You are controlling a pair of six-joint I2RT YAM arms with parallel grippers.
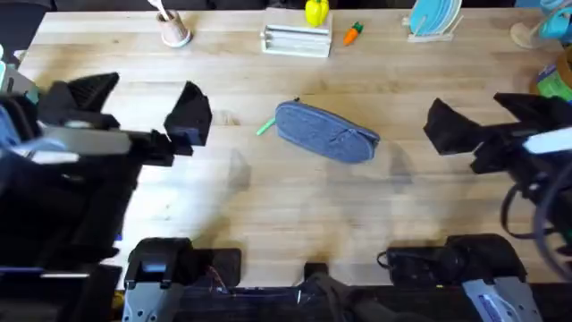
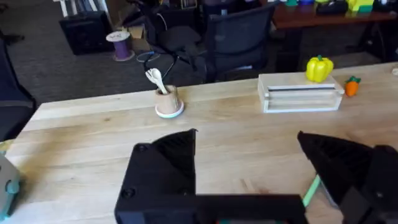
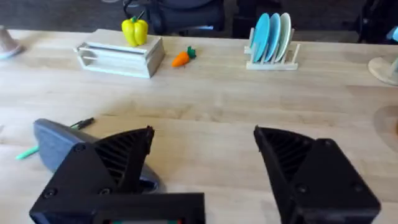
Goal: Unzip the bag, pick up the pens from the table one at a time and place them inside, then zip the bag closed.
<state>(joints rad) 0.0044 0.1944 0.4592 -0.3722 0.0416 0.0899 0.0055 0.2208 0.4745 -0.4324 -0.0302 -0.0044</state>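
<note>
My left gripper grabs the bag by its end (image 1: 286, 120) beside the green pen (image 1: 265, 127) next, to draw open the blue-grey bag's zipper.
The blue-grey bag (image 1: 326, 131) lies on the table (image 1: 268, 206) at its middle, with its zipper looking closed. A light green pen (image 1: 265, 127) pokes out from the bag's left end, and a thin dark stick (image 3: 82, 123) lies at its far side. My left gripper (image 1: 141, 98) hovers open to the left of the bag, holding nothing. The green pen (image 2: 311, 190) shows just behind its finger in the left wrist view. To the right of the bag my right gripper (image 1: 487, 114) is open too. Its wrist view shows the bag (image 3: 53, 138) and the pen (image 3: 26, 152).
Along the far edge stand a cup with spoons (image 1: 174, 31), a wooden box (image 1: 297, 40) with a yellow pepper (image 1: 315, 12) on it, a carrot toy (image 1: 353, 33) and a plate rack (image 1: 433, 20). Bare wood lies in front of the bag.
</note>
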